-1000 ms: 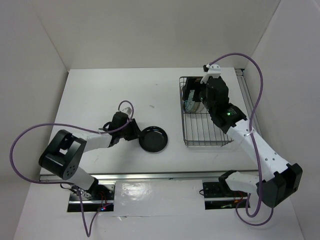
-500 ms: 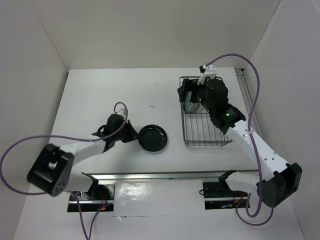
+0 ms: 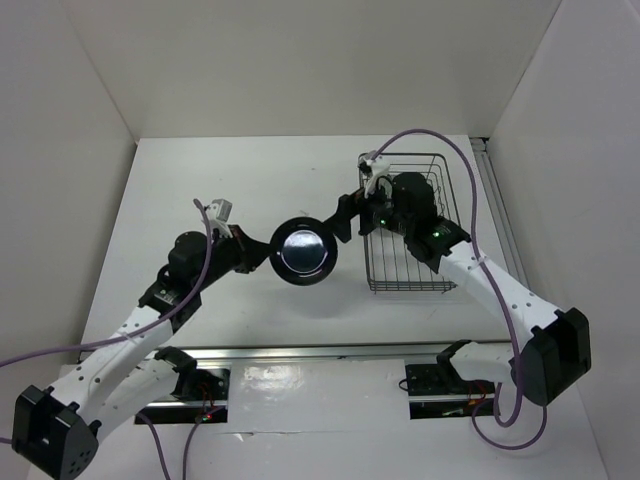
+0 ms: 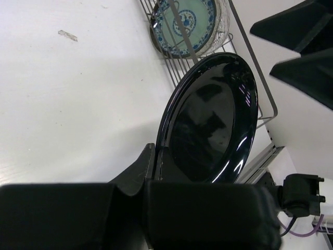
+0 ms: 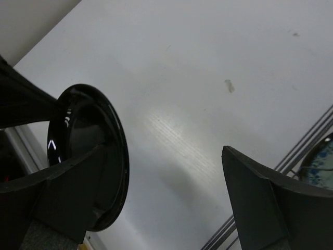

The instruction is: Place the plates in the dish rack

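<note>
The right gripper should grab the black plate (image 3: 305, 250) by the rim opposite the left gripper, so that the left gripper can then let go and the right arm can carry the plate to the dish rack.
My left gripper (image 3: 256, 254) is shut on the rim of the glossy black round plate (image 3: 305, 250) and holds it tilted up above the table, left of the dish rack (image 3: 445, 205). The left wrist view shows the fingers (image 4: 148, 161) clamped on the plate's (image 4: 213, 120) lower edge. My right gripper (image 3: 347, 214) is wide open at the plate's right edge, touching nothing; in its wrist view (image 5: 164, 151) the plate (image 5: 88, 151) lies by the left finger. The teal-patterned plate (image 4: 187, 23) stands in the rack (image 4: 250, 57), a translucent rim behind it. The other plates are hidden.
The rack's left wall (image 5: 307, 140) is just right of the right gripper. The white table (image 3: 250, 190) spreads to the left and behind. White walls close the back and sides. A metal rail (image 3: 320, 352) runs along the near edge.
My left gripper has lifted the black plate off the table and tilted it up. My right gripper has come out of the rack to the left, toward the plate.
</note>
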`<state>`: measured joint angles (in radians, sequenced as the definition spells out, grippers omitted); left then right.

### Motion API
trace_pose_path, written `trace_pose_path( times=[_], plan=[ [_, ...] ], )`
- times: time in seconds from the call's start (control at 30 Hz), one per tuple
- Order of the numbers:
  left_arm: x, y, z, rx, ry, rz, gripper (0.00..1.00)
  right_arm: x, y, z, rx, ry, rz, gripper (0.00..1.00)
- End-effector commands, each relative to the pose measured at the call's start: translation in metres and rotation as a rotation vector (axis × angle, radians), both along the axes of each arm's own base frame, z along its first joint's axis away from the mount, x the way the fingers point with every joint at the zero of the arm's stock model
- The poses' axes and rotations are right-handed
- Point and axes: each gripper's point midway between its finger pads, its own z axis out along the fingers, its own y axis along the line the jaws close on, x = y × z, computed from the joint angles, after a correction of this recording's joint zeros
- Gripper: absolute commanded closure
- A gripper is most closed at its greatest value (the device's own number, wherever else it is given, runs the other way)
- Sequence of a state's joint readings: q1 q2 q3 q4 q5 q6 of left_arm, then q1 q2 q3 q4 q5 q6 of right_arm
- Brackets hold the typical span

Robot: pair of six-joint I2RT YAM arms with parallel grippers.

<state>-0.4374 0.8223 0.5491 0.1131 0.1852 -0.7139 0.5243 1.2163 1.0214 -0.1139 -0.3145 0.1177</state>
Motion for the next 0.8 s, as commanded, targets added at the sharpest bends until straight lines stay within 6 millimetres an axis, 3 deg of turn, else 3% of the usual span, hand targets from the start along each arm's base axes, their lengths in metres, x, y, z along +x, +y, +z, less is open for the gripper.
trace_pose_path(
  times=[0.0,0.13,0.23,0.27,0.3,0.37,0.5,0.53,0.57,0.6,0.67,0.73,0.77],
  plan=[
    [-0.001,-0.007,0.015,-0.019,-0.062,-0.044,1.00,-0.020,0.023,0.004,0.051,-0.012,0.135,0.02],
    [0.000,-0.010,0.014,-0.025,-0.070,-0.055,1.00,-0.027,0.027,-0.016,0.029,0.029,0.152,0.06],
    [-0.001,-0.011,0.016,-0.030,-0.077,-0.065,1.00,-0.034,0.027,-0.038,0.011,0.082,0.157,0.15],
    [-0.001,-0.011,0.021,-0.038,-0.094,-0.065,1.00,-0.034,0.029,-0.035,0.020,0.072,0.168,0.19],
    [-0.001,-0.011,0.021,-0.038,-0.094,-0.065,1.00,-0.033,0.030,-0.041,0.024,0.087,0.164,0.31],
    [-0.002,-0.012,0.014,-0.032,-0.077,-0.076,1.00,-0.038,0.033,-0.041,0.047,0.101,0.186,0.46],
    [-0.001,-0.013,0.018,-0.039,-0.094,-0.076,1.00,-0.044,0.042,-0.047,0.079,0.144,0.236,0.55],
    [0.000,-0.012,0.018,-0.038,-0.094,-0.067,1.00,-0.047,0.045,-0.047,0.078,0.144,0.245,0.63],
    [0.000,-0.012,0.018,-0.038,-0.094,-0.067,1.00,-0.045,0.045,-0.050,0.072,0.151,0.236,0.84],
    [-0.001,-0.012,0.015,-0.033,-0.083,-0.067,1.00,-0.040,0.042,-0.051,0.071,0.155,0.202,0.98],
    [0.004,-0.012,0.017,-0.027,-0.072,-0.058,1.00,-0.032,0.042,-0.041,0.078,0.142,0.166,1.00],
    [0.008,-0.008,0.007,0.001,-0.028,-0.025,0.68,-0.018,0.030,-0.029,0.067,0.110,0.052,1.00],
    [0.011,-0.006,0.004,0.005,-0.005,-0.005,0.49,-0.011,0.022,-0.009,0.069,0.075,-0.003,1.00]
  ],
)
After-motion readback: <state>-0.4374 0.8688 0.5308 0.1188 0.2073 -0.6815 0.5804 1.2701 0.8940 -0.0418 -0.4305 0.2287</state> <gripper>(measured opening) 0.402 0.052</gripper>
